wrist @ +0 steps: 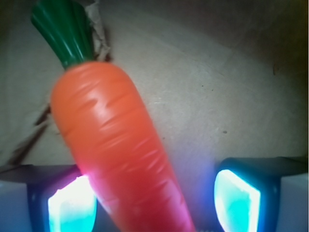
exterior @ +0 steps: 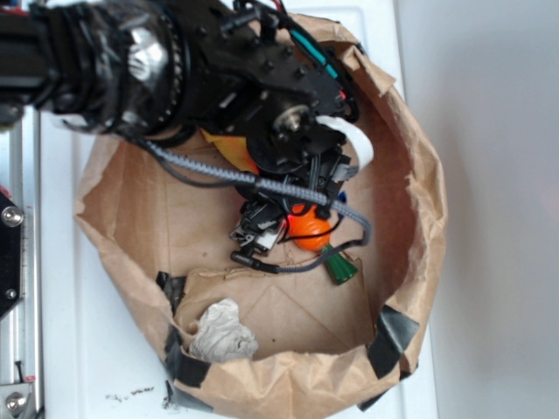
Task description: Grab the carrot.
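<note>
The gripper's fingers reach down on either side of the carrot's orange body, so it is now time for my gripper to close on the carrot.
The carrot lies on the brown paper floor of a wide, cut-down bag, its green stem pointing to the lower right. In the wrist view the carrot runs diagonally between my fingers, with its stem at the top left. My gripper is open and straddles the carrot's tapered end. The left pad sits against the carrot's side, while the right pad stands apart with bare paper showing in the gap. From outside, the gripper sits low over the carrot, and the arm hides its tip.
The bag's paper wall rings the workspace, patched with black tape. A crumpled white paper ball lies near the front wall. A yellow cloth peeks out under the arm at the back. A grey cable loops across.
</note>
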`<state>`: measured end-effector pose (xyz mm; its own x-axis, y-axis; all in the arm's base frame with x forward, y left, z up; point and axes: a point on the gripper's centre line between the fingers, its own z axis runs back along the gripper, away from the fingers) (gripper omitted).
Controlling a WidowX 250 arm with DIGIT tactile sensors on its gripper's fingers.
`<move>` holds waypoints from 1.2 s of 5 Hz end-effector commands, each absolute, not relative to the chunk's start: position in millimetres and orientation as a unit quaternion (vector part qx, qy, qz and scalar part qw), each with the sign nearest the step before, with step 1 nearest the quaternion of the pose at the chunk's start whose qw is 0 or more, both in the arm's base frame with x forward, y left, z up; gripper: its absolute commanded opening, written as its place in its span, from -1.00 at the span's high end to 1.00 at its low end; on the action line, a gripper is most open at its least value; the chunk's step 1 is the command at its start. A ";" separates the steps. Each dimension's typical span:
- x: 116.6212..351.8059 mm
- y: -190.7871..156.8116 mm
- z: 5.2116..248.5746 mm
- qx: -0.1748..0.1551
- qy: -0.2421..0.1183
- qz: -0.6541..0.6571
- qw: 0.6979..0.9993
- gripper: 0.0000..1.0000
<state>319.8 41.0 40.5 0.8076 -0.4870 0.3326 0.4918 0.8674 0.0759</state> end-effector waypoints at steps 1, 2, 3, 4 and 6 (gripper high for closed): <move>318.8 30.0 40.9 0.012 -0.192 -0.267 0.944 1.00; 318.6 32.7 51.3 0.003 -0.192 -0.258 0.947 1.00; 310.9 40.3 78.6 0.010 -0.195 -0.234 0.952 1.00; 309.5 49.1 123.9 -0.031 -0.198 -0.214 0.956 1.00; 296.1 49.7 179.9 -0.043 -0.155 -0.181 0.970 1.00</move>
